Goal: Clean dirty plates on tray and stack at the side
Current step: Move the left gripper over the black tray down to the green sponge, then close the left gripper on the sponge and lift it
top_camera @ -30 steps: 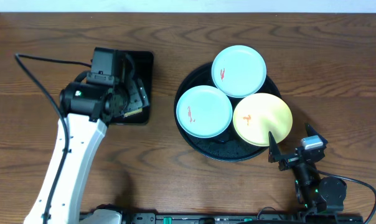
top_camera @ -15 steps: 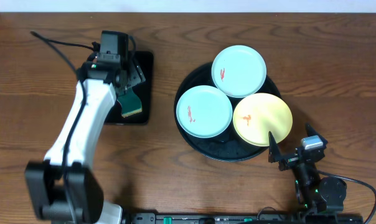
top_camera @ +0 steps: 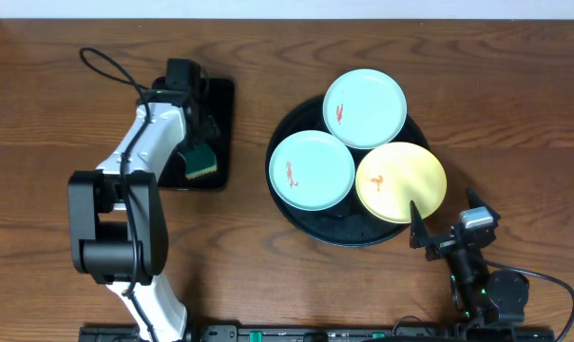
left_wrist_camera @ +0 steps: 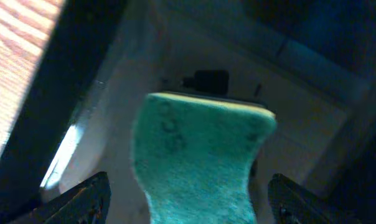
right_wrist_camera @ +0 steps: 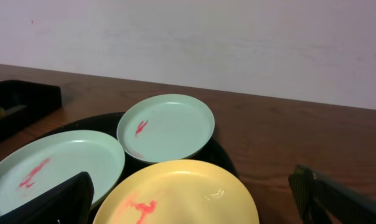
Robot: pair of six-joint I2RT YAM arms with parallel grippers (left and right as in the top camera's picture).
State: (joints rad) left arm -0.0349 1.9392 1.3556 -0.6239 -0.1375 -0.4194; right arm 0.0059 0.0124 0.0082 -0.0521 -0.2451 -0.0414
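My gripper's fingers hover above the green sponge (top_camera: 200, 162) (left_wrist_camera: 197, 155), the tray's bottom showing on both sides, so my left gripper lowers next and only then closes on it.
Three plates lie on the round black tray (top_camera: 296, 220): a mint plate (top_camera: 364, 107) at the back, a mint plate (top_camera: 312, 171) at the left and a yellow plate (top_camera: 400, 182) at the right, each with orange-red smears. They also show in the right wrist view: back mint (right_wrist_camera: 166, 127), left mint (right_wrist_camera: 51, 171), yellow (right_wrist_camera: 182, 193). My left gripper (left_wrist_camera: 188, 205) is open over a green sponge (left_wrist_camera: 197, 155) in the rectangular black tray (top_camera: 220, 104), one finger on each side. My right gripper (top_camera: 449, 228) is open and empty just in front of the yellow plate.
The rectangular black tray sits at the back left of the wooden table (top_camera: 268, 275); the green sponge (top_camera: 200, 160) lies in its front part. A cable (top_camera: 102, 66) loops from the left arm. A white wall (right_wrist_camera: 238, 43) stands beyond the table.
My left arm has swung toward the far edge and its gripper has come down over the sponge in the rectangular tray. The right arm and the plates have not moved.
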